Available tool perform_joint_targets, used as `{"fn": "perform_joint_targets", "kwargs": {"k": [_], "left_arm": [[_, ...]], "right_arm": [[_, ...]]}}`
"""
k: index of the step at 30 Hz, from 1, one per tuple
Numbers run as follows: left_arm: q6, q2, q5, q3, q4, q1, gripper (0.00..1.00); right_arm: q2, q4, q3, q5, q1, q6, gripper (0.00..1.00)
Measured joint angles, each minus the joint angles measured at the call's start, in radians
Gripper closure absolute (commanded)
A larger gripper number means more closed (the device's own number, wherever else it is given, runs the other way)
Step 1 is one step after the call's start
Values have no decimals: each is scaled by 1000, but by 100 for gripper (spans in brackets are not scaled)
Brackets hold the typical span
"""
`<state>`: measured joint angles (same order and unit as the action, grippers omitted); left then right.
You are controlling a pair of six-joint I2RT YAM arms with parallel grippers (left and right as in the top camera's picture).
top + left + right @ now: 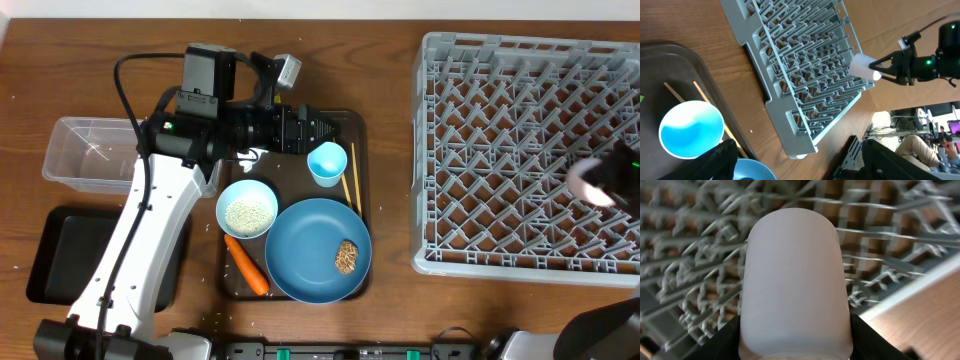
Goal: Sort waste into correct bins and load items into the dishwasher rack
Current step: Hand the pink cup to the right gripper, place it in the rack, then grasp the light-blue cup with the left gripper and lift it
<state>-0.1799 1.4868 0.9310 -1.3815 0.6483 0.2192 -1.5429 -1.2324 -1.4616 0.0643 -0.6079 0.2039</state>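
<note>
The blue-lined cup has its side at the rim for my left gripper to grab next. The cup's base end will then stay free to hand over to my right gripper.
My right gripper (598, 185) (795, 347) is shut on a small white cup (792, 280) (583, 181) and holds it over the right part of the grey dishwasher rack (500, 60) (805, 65). My left gripper (318, 130) (805, 167) is open and empty above the back of the brown serving tray (358, 125). Just in front of it are the blue-lined cup (327, 163) (690, 129) and the chopsticks (350, 178) (715, 107). The pale blue bowl (247, 209) holds rice. The blue plate (305, 250) carries a brown lump (347, 257). The carrot (246, 265) lies beside it. Wrapper and tissue are hidden.
A clear tub (80, 150) stands at the far left, with a black tray (65, 255) in front of it. My left arm reaches across the serving tray's back left. The right arm holding the cup also shows in the left wrist view (920, 65).
</note>
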Motion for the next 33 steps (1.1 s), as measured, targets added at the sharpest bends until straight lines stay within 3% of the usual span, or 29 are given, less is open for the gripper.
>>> {"fn": "perform_joint_targets", "kwargs": {"k": [7, 16, 20, 24, 33], "left_arm": [[3, 0, -3, 0, 0, 0, 20], [5, 0, -3, 0, 0, 0, 20], [5, 0, -3, 0, 0, 0, 20], [5, 0, -12, 0, 2, 0, 20], [5, 0, -76, 0, 37, 0, 20]], "right_arm": [[-1, 47, 0, 69, -182, 6, 54], [-73, 127, 0, 105, -201, 77, 49], [-124, 146, 0, 113, -201, 103, 43], [-158, 174, 0, 128, -202, 123, 28], [-157, 172, -4, 242, -202, 124, 22]]}}
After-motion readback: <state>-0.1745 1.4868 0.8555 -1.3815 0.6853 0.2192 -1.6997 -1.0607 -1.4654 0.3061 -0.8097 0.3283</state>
